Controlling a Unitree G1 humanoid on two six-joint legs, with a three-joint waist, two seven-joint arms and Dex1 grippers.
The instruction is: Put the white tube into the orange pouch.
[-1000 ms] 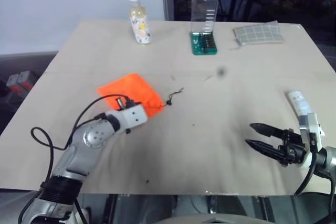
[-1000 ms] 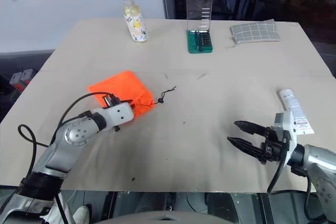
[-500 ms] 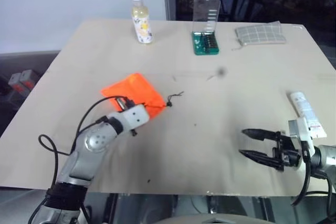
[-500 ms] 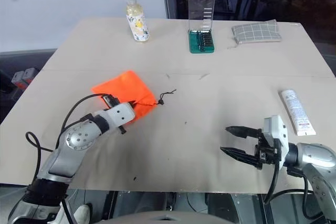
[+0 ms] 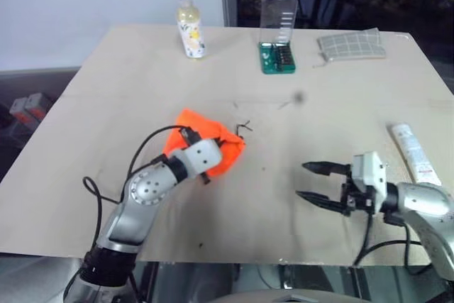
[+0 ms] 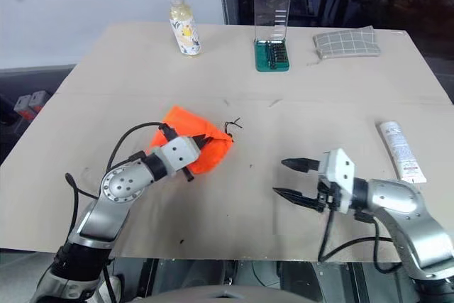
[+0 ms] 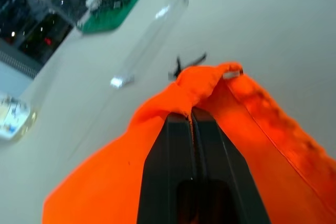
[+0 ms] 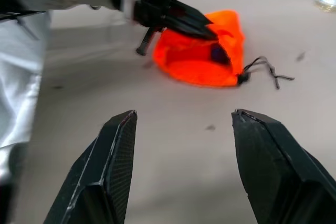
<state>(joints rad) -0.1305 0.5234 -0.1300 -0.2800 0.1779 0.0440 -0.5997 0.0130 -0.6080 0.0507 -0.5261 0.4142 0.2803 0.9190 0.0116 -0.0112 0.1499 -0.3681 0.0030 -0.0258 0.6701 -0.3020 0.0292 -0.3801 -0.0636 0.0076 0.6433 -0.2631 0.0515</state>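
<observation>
The orange pouch is limp cloth (image 8: 197, 74) and its opening's edge (image 8: 231, 43) stands up off the table, so my right gripper will pinch the pouch there next.
The orange pouch (image 5: 216, 145) lies bunched near the table's middle, its dark cord (image 5: 243, 128) trailing to the far side. My left gripper (image 5: 221, 148) is shut on a fold of the pouch's fabric near the gathered mouth, and the wrist view shows the fingers (image 7: 178, 145) pinched together under orange cloth. The white tube (image 5: 411, 150) lies flat near the right edge of the table, untouched. My right gripper (image 5: 303, 180) hovers open and empty to the right of the pouch, pointing at it, with the tube behind its arm. The pouch (image 8: 210, 51) sits ahead of those open fingers.
At the table's far side stand a pale yellow bottle (image 5: 190, 26), a green bit case with a raised clear lid (image 5: 278, 40) and a grey checked pouch (image 5: 351, 44). Bare tabletop (image 5: 284, 118) lies between the two grippers.
My left gripper has pulled the pouch to the right, bunching it up. My right gripper has swung left toward the table's middle, away from the tube, and has rolled.
</observation>
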